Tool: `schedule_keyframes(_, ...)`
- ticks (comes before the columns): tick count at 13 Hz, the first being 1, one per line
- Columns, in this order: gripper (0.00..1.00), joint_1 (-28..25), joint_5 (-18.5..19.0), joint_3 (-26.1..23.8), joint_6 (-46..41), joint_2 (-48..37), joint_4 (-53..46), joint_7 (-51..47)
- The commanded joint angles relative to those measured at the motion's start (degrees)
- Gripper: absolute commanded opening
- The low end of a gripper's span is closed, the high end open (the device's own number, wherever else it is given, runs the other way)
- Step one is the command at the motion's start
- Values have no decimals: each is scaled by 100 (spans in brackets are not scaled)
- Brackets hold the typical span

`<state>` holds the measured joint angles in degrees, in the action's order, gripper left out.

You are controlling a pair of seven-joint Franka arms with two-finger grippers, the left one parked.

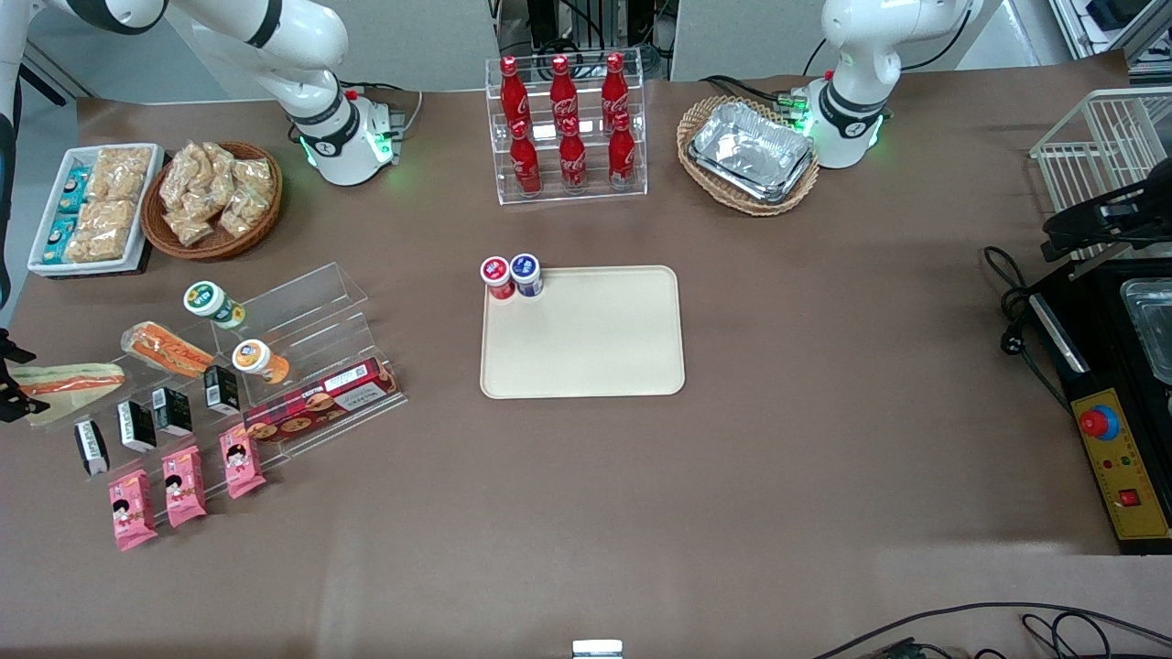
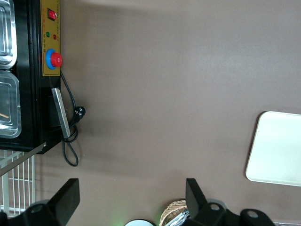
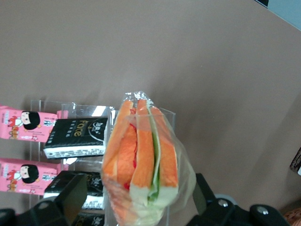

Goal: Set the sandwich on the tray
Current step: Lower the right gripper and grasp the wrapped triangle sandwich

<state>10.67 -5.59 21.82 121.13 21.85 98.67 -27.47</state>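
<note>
My right gripper will next grab the pale sandwich by its wrapped body (image 1: 66,386), to set it on the cream tray (image 1: 586,348).
The sandwich (image 1: 69,380) is a clear-wrapped wedge with white bread and orange and green filling. It sits at the working arm's end of the table, on the acrylic display shelf (image 1: 302,316). My right gripper (image 1: 13,388) is at its outer end, mostly cut off by the picture's edge. In the right wrist view the sandwich (image 3: 141,160) stands between the two fingers of the gripper (image 3: 141,200), which is open, and a gap shows beside one finger (image 3: 70,197). The cream tray (image 1: 586,348) lies mid-table, also seen in the left wrist view (image 2: 277,150).
Two small capped bottles (image 1: 511,275) stand on the tray's corner. An orange-topped wrapped roll (image 1: 169,350), black packs (image 1: 137,423), pink packs (image 1: 183,485) and a cookie box (image 1: 320,401) crowd the shelf. A cola rack (image 1: 568,128), snack basket (image 1: 215,197) and foil-tray basket (image 1: 751,156) stand farther from the camera.
</note>
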Motion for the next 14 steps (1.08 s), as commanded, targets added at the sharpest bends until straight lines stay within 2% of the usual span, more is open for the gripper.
schedule_keyframes(1,100,32,-144,33,60,153,-129,233)
schedule_keyframes(2,100,32,-144,33,60,170,-129,294)
schedule_keyframes(3,94,41,-144,42,60,170,-129,469)
schedule_keyframes(4,73,58,-135,59,60,170,-137,784)
schedule_keyframes(6,49,129,-126,59,25,197,-216,1269)
schedule_keyframes(8,46,129,-82,59,-71,249,-400,1489)
schedule_keyframes(12,20,208,-82,68,-168,285,-568,2131)
schedule_keyframes(14,19,208,-74,68,-693,407,-1101,2281)
